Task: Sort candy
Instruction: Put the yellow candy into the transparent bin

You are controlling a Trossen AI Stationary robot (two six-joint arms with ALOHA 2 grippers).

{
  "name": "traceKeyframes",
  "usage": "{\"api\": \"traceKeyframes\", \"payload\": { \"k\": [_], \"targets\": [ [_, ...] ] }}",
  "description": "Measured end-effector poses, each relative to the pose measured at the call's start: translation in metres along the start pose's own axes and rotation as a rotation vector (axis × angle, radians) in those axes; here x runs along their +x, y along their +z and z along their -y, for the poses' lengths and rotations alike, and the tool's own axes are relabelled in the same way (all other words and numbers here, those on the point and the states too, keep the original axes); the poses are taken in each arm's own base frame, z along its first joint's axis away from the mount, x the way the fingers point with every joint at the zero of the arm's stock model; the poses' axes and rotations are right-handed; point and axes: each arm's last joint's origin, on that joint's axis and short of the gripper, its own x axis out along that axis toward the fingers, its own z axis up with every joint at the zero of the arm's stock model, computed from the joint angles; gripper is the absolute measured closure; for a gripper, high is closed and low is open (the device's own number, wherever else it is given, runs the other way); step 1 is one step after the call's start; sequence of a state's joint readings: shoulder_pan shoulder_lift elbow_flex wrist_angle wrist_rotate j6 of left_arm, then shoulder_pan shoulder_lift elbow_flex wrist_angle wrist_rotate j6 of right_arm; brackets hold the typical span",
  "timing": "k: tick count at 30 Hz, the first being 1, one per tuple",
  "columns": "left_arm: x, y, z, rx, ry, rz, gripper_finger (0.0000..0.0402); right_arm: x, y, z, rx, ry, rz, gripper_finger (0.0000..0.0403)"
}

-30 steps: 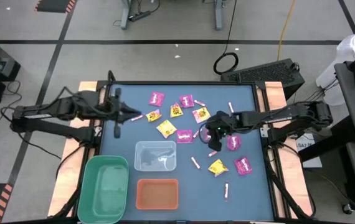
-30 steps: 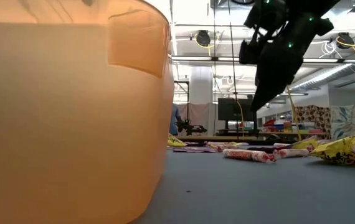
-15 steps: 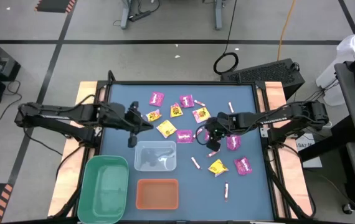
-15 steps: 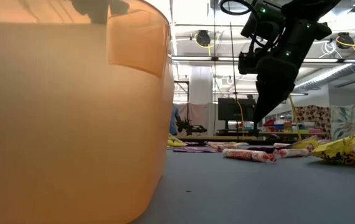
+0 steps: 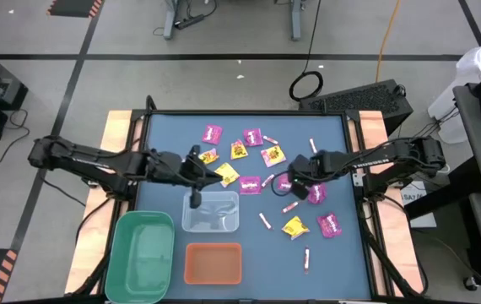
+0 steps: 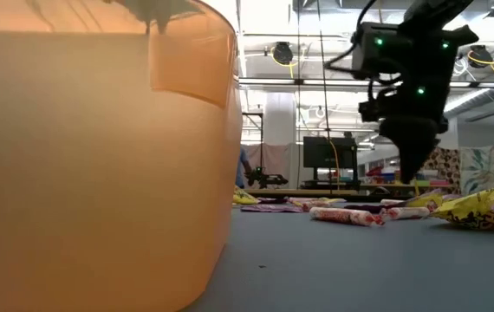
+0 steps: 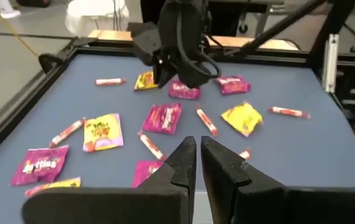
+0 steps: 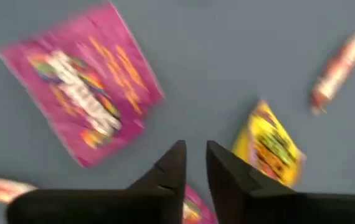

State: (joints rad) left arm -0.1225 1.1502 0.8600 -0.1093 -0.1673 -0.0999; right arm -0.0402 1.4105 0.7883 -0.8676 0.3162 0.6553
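Note:
The right gripper grabs the yellow packet's edge (image 8: 256, 163) next, to sort the packet out of the scattered candy.
Candy lies scattered on the blue table: magenta packets (image 5: 213, 133) (image 8: 81, 106), yellow packets (image 5: 294, 226) (image 8: 271, 146) and thin pink-and-white sticks (image 5: 265, 220) (image 6: 347, 215). My left gripper (image 5: 195, 199) (image 7: 197, 152) hangs over the far-left rim of the clear bin (image 5: 211, 211). Its fingers stand a narrow slit apart, and nothing shows between them. My right gripper (image 5: 292, 185) (image 6: 412, 173) (image 8: 196, 155) is opening, its fingers a small gap apart, and points down above the candy in the table's middle, off the surface, between a magenta and a yellow packet.
The green bin (image 5: 142, 253) and the orange bin (image 5: 213, 263) (image 6: 100, 156) stand at the near edge, beside and in front of the clear bin. Wooden side rails frame the table. Bare blue surface lies at the far-left and near-right corners.
My left gripper has moved toward the table's right and near edge, from beside the far candy to over the clear bin's rim. My right gripper has shifted slightly toward the right and turned from slanting to pointing straight down.

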Motion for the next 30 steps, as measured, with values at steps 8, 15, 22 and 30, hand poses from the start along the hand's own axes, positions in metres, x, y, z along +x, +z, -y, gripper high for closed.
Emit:
{"api": "traceKeyframes", "payload": {
  "k": [8, 15, 22, 30],
  "targets": [
    [0.030, -0.009, 0.008, -0.018, 0.009, -0.014, 0.0370, -0.001, -0.008, 0.010, 0.010, -0.156, -0.029, 0.0253],
    [0.042, -0.015, 0.010, -0.056, 0.012, -0.030, 0.0370, -0.001, -0.007, 0.015, 0.056, -0.212, -0.011, 0.0223],
    [0.042, -0.015, 0.010, -0.062, 0.013, -0.031, 0.0370, -0.001, -0.006, 0.014, 0.148, -0.188, -0.013, 0.0222],
    [0.042, -0.016, 0.010, -0.063, 0.013, -0.038, 0.0370, -0.001, -0.006, 0.013, 0.169, -0.179, -0.009, 0.0222]
  ]
}}
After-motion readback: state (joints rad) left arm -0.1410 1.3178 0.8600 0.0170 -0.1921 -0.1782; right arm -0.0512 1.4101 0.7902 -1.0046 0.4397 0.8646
